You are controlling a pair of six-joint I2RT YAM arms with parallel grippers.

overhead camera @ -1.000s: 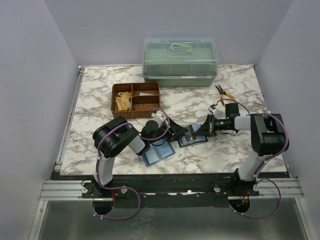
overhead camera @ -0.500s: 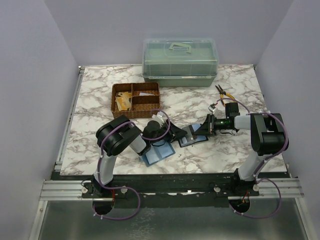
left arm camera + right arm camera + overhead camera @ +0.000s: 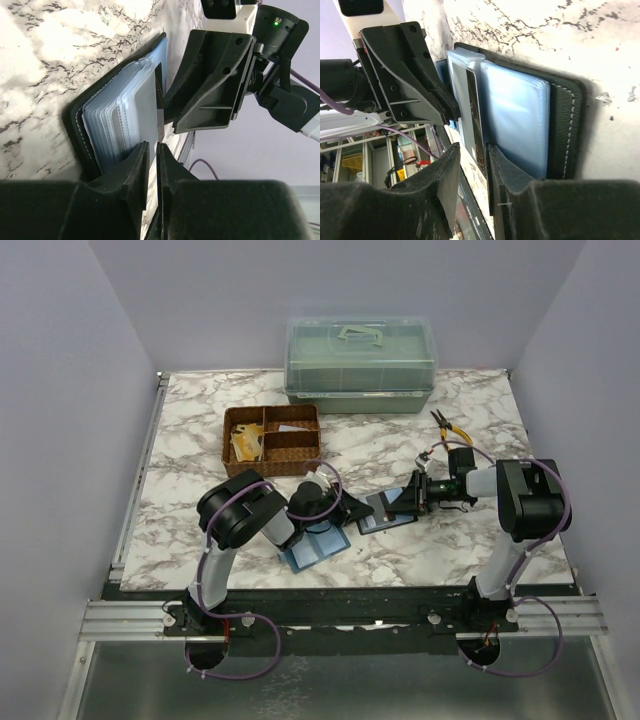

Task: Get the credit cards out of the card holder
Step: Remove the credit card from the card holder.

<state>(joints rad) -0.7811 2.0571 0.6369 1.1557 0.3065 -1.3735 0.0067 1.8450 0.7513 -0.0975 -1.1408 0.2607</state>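
Note:
The dark credit card needs to be grabbed next by its loose end with my right gripper, to pull it out. The card's other end stays free for handover.
The black card holder point(image 3: 392, 512) lies open on the marble, its blue-grey sleeves fanned point(image 3: 115, 120) point(image 3: 515, 115). A dark credit card point(image 3: 159, 95) point(image 3: 474, 110) stands on edge out of the sleeves. My left gripper point(image 3: 358, 508) point(image 3: 151, 152) comes in from the left. Its jaws are a narrow slit apart around the card's edge, with the card against one finger and marble showing beside it. My right gripper point(image 3: 412, 496) point(image 3: 471, 165) faces it from the right, open, with the card's other end loose in the gap beside its inner finger.
A light-blue flat folder point(image 3: 315, 546) lies under my left wrist. A woven divided basket point(image 3: 272, 438) sits behind it, a green lidded box point(image 3: 360, 362) at the back, and pliers point(image 3: 450, 428) behind my right arm.
My left gripper has moved down onto the card and its jaws have narrowed a lot. My right gripper's jaws, shut on the card before, have parted.

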